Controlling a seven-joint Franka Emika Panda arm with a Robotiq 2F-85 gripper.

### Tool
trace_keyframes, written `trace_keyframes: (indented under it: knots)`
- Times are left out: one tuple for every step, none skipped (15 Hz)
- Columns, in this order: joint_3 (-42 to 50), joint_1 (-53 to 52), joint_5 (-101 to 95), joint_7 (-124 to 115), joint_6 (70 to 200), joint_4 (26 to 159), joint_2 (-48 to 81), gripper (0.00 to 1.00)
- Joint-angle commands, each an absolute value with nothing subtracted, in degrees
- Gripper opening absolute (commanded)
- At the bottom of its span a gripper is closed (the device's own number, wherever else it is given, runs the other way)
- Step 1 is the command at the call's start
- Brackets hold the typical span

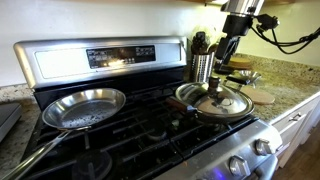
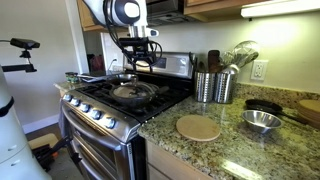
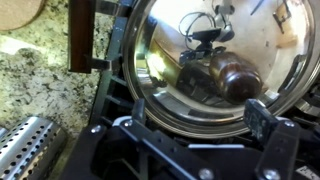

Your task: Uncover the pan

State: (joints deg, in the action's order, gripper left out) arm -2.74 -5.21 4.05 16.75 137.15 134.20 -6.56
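The lid needs to be grabbed next by its centre knob from above, with my gripper's fingers on opposite sides, so that I can lift the lid level and uncover the pan.
The pan (image 1: 203,114) sits on a burner of the stove, covered by a round shiny metal lid (image 1: 217,103) with a centre knob. Only its dark rim and reddish-brown handle (image 3: 80,35) show. In both exterior views my gripper (image 1: 222,61) hangs straight above the lid (image 2: 133,92), close to the knob. In the wrist view the lid (image 3: 190,50) fills the upper right part of the frame and the knob (image 3: 235,75) lies ahead of my gripper (image 3: 200,115). The fingers are spread wide and hold nothing.
A shiny silver skillet (image 1: 85,108) with a long handle sits on the neighbouring burner. A perforated steel utensil holder (image 2: 215,85) stands on the granite counter beside the stove. A round wooden board (image 2: 198,127) and a metal bowl (image 2: 262,120) lie further along.
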Motion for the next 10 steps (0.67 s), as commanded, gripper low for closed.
trace_keyframes:
  knots:
    - [-3.53,-6.42,7.72,17.77,139.14,133.49,-3.91,1.00]
    - [-3.83,-6.66,9.01,18.36,139.24,133.37,-3.33,1.00]
    - [-4.17,-6.86,10.10,18.76,139.05,133.21,-2.91,1.00]
    - [-4.51,-6.90,10.91,19.07,138.66,132.98,-2.47,1.00]
    - [-4.84,-6.99,11.43,19.26,138.13,132.90,-2.23,1.00]
    - [-5.07,-7.08,11.78,19.35,137.97,132.82,-1.98,1.00]
    - [-5.32,-7.09,12.05,19.21,137.23,132.69,-1.68,1.00]
    - [-5.53,-7.04,12.32,19.17,136.89,132.67,-1.48,1.00]
    - [-5.73,-6.97,12.20,18.70,135.91,132.57,-1.29,1.00]
    - [-5.86,-6.92,12.03,18.49,135.31,132.50,-1.16,1.00]
